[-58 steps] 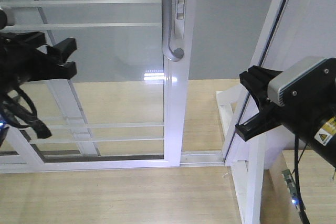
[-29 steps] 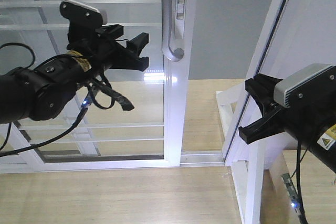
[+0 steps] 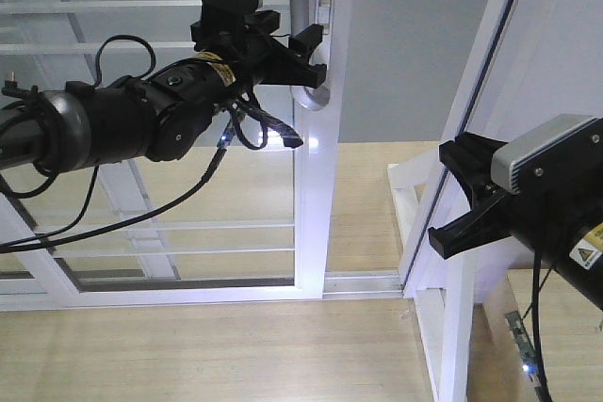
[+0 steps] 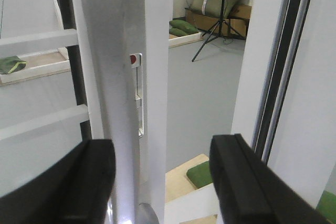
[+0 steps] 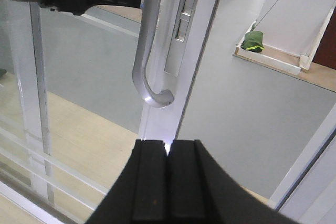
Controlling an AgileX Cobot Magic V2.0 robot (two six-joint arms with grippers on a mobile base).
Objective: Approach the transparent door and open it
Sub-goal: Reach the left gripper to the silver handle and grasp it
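I should grip the transparent door by its curved grey handle [image 3: 317,96] next with my left gripper, to open it. The handle is just ahead of my left gripper's open fingers, not yet between them.
The transparent door [image 3: 312,214] is a white-framed glass panel with thin horizontal bars. Its curved grey J-shaped handle [image 3: 317,96] hangs on the right stile. My left gripper [image 3: 316,56] has reached the handle and is open. In the left wrist view [image 4: 157,182] the handle [image 4: 113,103] and the stile stand just beyond its jaws, the handle close to the left finger. My right gripper [image 3: 445,193] hangs low at the right, away from the door. In the right wrist view [image 5: 168,153] it is shut and empty, with the handle [image 5: 144,51] above it.
A second white-framed panel [image 3: 480,72] without a handle leans at the right. The door's bottom track [image 3: 188,294] crosses the wooden floor. Grey floor lies beyond the glass, with green bags [image 4: 186,24] and a tripod [image 4: 220,19] further off.
My left arm has swung up and right from the far left edge to the door handle, staying open. My right arm has barely moved.
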